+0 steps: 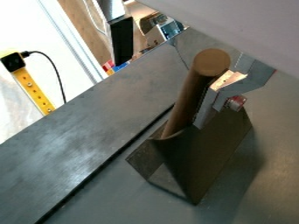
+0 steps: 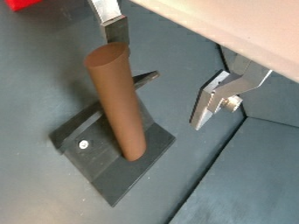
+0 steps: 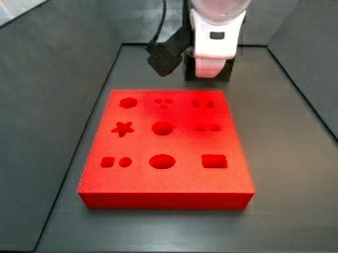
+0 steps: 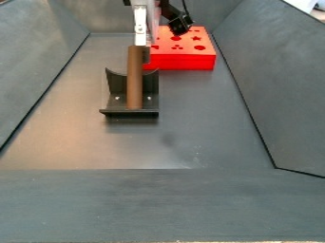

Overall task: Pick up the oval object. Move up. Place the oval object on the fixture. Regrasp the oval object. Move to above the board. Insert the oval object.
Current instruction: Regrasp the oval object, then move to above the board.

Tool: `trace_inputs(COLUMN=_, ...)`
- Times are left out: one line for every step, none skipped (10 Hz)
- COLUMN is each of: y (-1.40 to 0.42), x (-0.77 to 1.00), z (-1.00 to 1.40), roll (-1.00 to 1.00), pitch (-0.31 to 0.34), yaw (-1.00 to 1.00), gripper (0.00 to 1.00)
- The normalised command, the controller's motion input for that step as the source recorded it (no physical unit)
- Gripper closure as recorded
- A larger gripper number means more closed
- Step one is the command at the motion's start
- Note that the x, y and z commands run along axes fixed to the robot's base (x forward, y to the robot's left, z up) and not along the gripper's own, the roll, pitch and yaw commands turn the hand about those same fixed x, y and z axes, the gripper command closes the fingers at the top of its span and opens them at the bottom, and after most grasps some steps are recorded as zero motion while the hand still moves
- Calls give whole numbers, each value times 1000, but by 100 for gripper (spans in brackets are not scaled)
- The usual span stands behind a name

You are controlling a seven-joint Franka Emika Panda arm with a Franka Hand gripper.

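Note:
I should next pick up the oval object by its top end [image 1: 211,63], so its lower end is free to enter the board.
The oval object [image 2: 117,105], a slim brown peg, stands nearly upright on the fixture [image 2: 100,157], leaning against its dark upright; both side and wrist views show this [image 4: 133,71]. My gripper [image 2: 163,57] is open and hangs around the peg's top end. One silver finger [image 2: 111,22] is close behind the peg's top and the opposite finger [image 2: 216,96] stands well apart from it. The pads do not press the peg. The red board [image 3: 165,133] with its shaped cut-outs lies just beyond the fixture [image 4: 127,100]. In a side view the gripper [image 3: 211,49] hides the peg.
Grey bin walls rise on both sides of the dark floor [image 4: 191,133]. A yellow strip with a black cable [image 1: 30,79] stands outside the bin. The board [image 4: 181,52] lies at the far end, close to the fixture.

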Motion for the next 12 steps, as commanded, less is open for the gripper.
trace_inputs(y=-34, x=496, z=-31, roll=131, pitch=102, yaw=95, gripper=0)
trace_inputs(y=-35, x=419, z=-30, roll=136, pitch=99, yaw=91, gripper=0)
trace_inputs(y=-36, x=371, z=-34, roll=140, pitch=100, yaw=85, gripper=0)
trace_inputs(y=-37, x=310, z=-31, roll=135, pitch=101, yaw=78, gripper=0)
trace_inputs(y=-35, x=279, z=-29, roll=132, pitch=101, yaw=76, gripper=0)
trace_inputs(y=-32, x=219, z=-31, roll=134, pitch=105, yaw=74, gripper=0)
trace_inputs(y=-31, x=170, z=-36, roll=141, pitch=112, yaw=74, gripper=0)
trace_inputs(y=0, x=0, z=0, roll=0, pitch=0, yaw=0, gripper=100)
trace_inputs(y=361, x=326, z=1000, roll=39, pitch=292, yaw=142, gripper=100)
trace_inputs(y=352, x=322, z=1000, roll=20, pitch=296, yaw=135, gripper=100)
trace_inputs(y=330, x=310, z=1000, roll=9, pitch=288, yaw=150, gripper=100)
trace_inputs(y=296, x=290, z=1000, roll=17, pitch=234, yaw=187, gripper=100)
